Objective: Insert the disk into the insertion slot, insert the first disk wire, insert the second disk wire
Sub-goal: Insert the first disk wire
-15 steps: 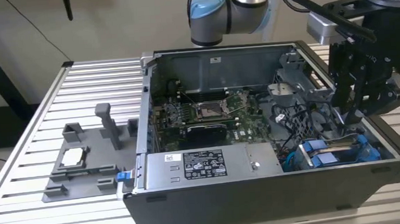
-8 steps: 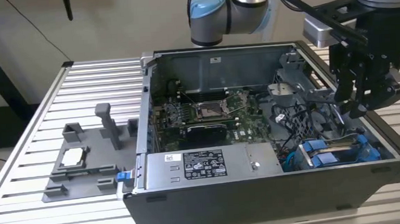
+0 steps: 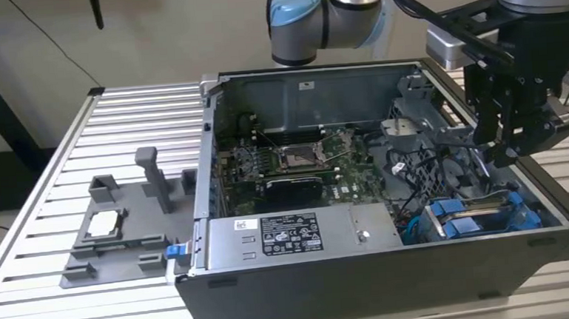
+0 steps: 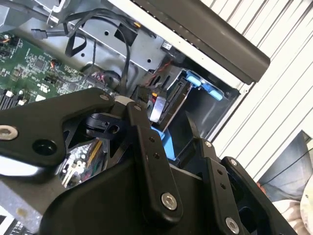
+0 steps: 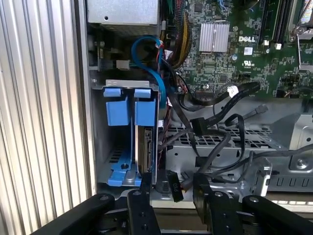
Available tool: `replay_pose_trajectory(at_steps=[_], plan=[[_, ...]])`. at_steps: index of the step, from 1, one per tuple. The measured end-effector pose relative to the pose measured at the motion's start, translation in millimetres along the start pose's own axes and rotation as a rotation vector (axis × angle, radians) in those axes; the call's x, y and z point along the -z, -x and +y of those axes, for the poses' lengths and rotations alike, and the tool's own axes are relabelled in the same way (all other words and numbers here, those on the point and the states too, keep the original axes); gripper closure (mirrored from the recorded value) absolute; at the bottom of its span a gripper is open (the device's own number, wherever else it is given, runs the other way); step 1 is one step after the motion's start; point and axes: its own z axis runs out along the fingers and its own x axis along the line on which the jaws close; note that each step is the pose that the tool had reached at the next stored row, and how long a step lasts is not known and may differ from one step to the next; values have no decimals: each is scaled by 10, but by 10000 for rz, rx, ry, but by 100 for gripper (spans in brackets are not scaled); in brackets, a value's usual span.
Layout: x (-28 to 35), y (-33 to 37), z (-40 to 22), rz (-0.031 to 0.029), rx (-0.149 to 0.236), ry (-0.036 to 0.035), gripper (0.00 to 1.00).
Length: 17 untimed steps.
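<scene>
The black wire needs to be plugged into the disk (image 5: 145, 149), so the robot's gripper will next pick up the wire by its connector end (image 5: 174, 185).
The disk (image 5: 145, 149) stands on edge inside the insertion slot (image 5: 115, 147), a grey metal cage with blue plastic fittings in the case corner on the exterior view's right (image 3: 476, 218). The disk's metal end also shows in the second wrist view (image 4: 164, 105). My gripper (image 5: 172, 182) hovers just above the cage, its fingers (image 5: 145, 186) spread apart and open. A loose black wire connector (image 5: 175, 186) lies in the gap between them, touching neither. Several black wires (image 5: 215, 147) loop over the metal tray beside the cage. In the exterior view the gripper (image 3: 517, 149) hangs over the case's side.
The grey power-supply box (image 3: 289, 237) sits along the case front, the green motherboard (image 3: 295, 159) behind it. A blue cable (image 5: 146, 49) arcs near the cage top. A grey fixture (image 3: 120, 229) stands on the slatted table on the exterior view's left.
</scene>
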Motion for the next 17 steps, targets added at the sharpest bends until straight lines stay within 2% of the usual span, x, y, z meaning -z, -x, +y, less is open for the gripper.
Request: replay_pose_trajectory(at_steps=[6,7,8,9,11,12,13,17], plan=[[0,0,1,1,-1,-1,53],[0,0,1,1,-1,-1,55],[0,0,1,1,-1,-2,62],[0,0,1,0,0,-2,62],[0,1,1,1,-1,-1,74],[0,1,0,1,0,-1,74],[0,1,1,1,0,-1,80],[0,1,0,1,0,-1,81]])
